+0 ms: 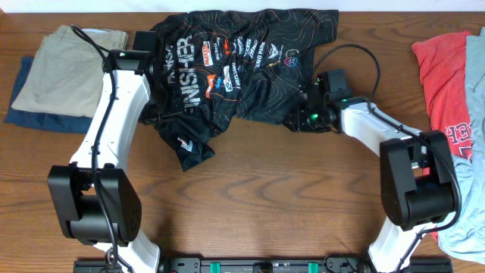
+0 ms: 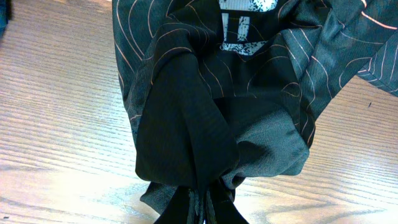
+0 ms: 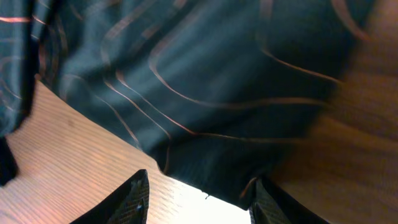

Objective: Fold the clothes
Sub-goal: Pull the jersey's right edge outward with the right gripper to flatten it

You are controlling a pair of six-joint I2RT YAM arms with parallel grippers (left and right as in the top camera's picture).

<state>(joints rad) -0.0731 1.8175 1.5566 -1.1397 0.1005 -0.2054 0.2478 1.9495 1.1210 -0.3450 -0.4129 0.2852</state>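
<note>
I will next grab the black jersey [image 1: 242,64] by the corner of its hem with my right gripper, to stretch the crumpled jersey flat for folding.
The black jersey [image 1: 242,64] with thin orange-red lines and sponsor logos lies crumpled across the far middle of the table. My left gripper [image 1: 163,114] is at its left edge and is shut on a bunched fold of the black fabric [image 2: 205,143], which rises from between the fingers [image 2: 204,208]. My right gripper [image 1: 299,114] is at the jersey's right lower edge. In the right wrist view its fingers [image 3: 199,202] are open, with the jersey's hem [image 3: 205,124] just ahead of and partly between them.
Folded beige and navy clothes [image 1: 57,72] lie at the far left. A red garment [image 1: 447,76] and a light blue one [image 1: 470,197] lie at the right edge. Bare wooden table [image 1: 265,189] fills the front.
</note>
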